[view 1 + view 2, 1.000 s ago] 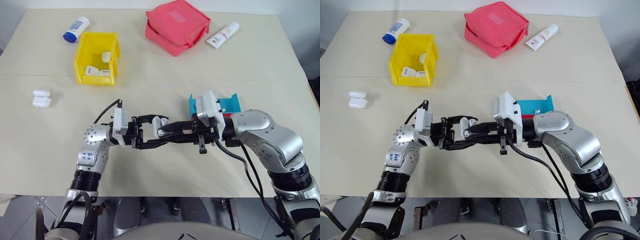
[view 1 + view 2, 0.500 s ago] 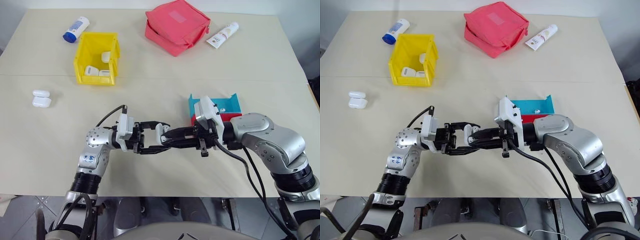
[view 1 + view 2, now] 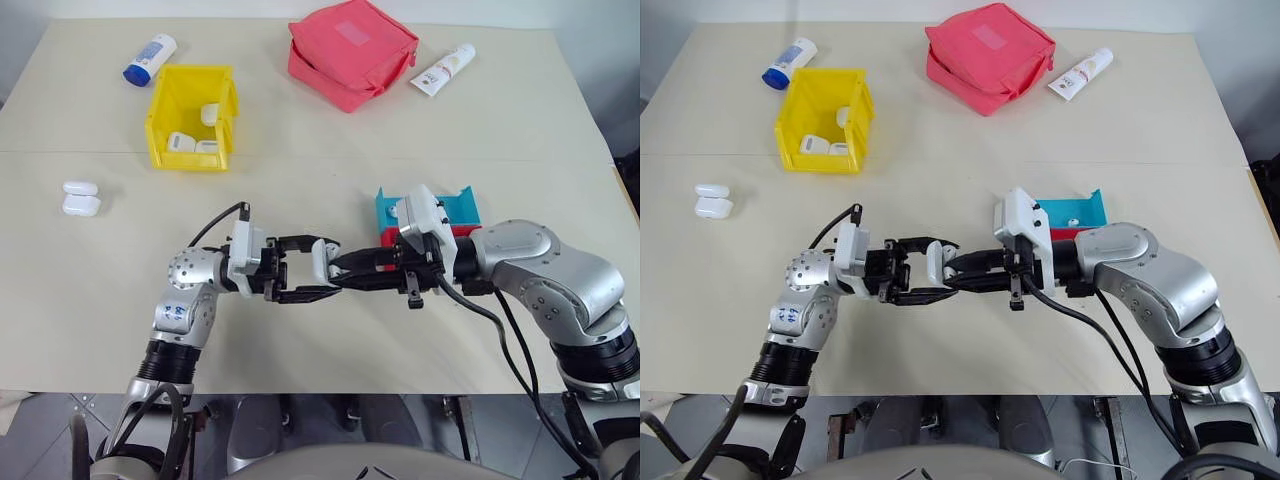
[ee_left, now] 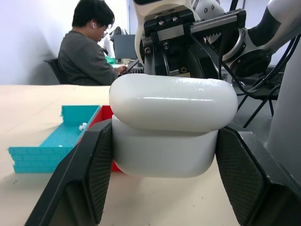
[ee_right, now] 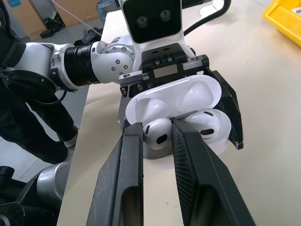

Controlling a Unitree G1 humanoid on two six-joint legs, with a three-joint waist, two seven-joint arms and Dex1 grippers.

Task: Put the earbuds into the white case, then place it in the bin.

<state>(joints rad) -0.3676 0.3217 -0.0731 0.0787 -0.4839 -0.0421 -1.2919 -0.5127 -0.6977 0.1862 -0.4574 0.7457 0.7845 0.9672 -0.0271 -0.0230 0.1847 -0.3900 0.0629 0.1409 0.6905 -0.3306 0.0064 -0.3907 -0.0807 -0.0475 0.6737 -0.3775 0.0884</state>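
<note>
My right gripper releases the earbud now, since the pinched earbud (image 5: 158, 133) sits at the opening of the open case.
My left gripper (image 3: 316, 271) is shut on the white case (image 3: 322, 261), holding it above the table's middle with the lid flipped open. In the right wrist view the open case (image 5: 188, 96) shows two earbuds. One earbud (image 5: 207, 123) sits in its socket. The other earbud (image 5: 157, 136) is pinched between the fingers of my right gripper (image 5: 157, 128), right at the case's mouth. My right gripper (image 3: 340, 271) reaches in from the right and meets the case head on. The yellow bin (image 3: 185, 100) stands at the far left with white cases (image 3: 181, 142) inside.
One more white case (image 3: 82, 198) lies at the left. A teal tray (image 3: 458, 206) beside a red tray sits behind my right wrist. A pink pouch (image 3: 350, 50), a white tube (image 3: 446, 68) and a blue-white bottle (image 3: 146, 58) lie along the far edge. A person (image 4: 89, 49) sits in the background.
</note>
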